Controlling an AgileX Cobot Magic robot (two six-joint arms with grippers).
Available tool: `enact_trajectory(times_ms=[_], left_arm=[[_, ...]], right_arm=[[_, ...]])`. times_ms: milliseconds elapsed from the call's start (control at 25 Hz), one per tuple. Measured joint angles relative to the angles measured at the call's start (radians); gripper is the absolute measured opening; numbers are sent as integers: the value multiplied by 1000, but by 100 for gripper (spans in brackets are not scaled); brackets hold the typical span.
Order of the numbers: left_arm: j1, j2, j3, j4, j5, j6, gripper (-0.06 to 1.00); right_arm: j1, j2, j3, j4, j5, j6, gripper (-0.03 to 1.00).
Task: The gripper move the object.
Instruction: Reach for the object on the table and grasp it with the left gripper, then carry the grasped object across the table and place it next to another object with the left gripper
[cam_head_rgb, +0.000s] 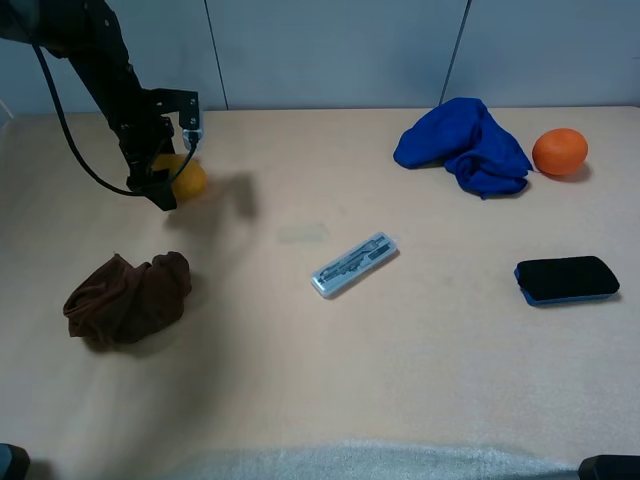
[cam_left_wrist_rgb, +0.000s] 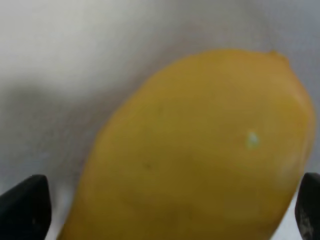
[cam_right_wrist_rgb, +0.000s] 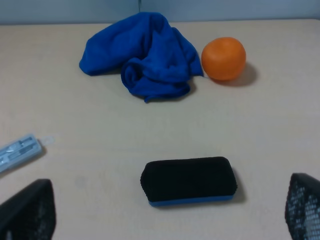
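Note:
The fingers of my left gripper stand low beside the yellow fruit (cam_head_rgb: 188, 180) (cam_left_wrist_rgb: 195, 150), and closing now would catch the fruit, so it is time to close.
A yellow mango-like fruit (cam_head_rgb: 188, 180) lies on the tan table at the far left and fills the left wrist view (cam_left_wrist_rgb: 200, 150). My left gripper (cam_head_rgb: 165, 182) is down over it, jaws wide apart with the fruit between the fingertips (cam_left_wrist_rgb: 25, 207); a gap shows on one side. My right gripper (cam_right_wrist_rgb: 165, 207) is open and empty, held above the table a little short of the black eraser (cam_right_wrist_rgb: 189, 181). I cannot make it out in the high view.
A brown cloth (cam_head_rgb: 128, 298) lies near the fruit. A clear pen case (cam_head_rgb: 354, 264) is mid-table. A blue cloth (cam_head_rgb: 466, 145), an orange (cam_head_rgb: 559, 152) and the black eraser (cam_head_rgb: 566, 279) are at the right.

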Motion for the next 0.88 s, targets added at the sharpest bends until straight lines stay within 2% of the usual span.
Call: enact_trajectory(times_ms=[80, 200, 320, 360, 440, 880], left_arm=[[0, 1, 0, 0, -1, 18, 97], [0, 1, 0, 0, -1, 48, 90], [0, 1, 0, 0, -7, 68, 75], [0, 1, 0, 0, -7, 68, 75], [0, 1, 0, -1, -8, 88, 63], [0, 1, 0, -3, -11, 96, 63]], right_arm=[[0, 0, 0, 0, 0, 0, 69], [0, 0, 0, 0, 0, 0, 69], [0, 0, 0, 0, 0, 0, 69], [0, 0, 0, 0, 0, 0, 69], [0, 0, 0, 0, 0, 0, 69], [0, 0, 0, 0, 0, 0, 69]])
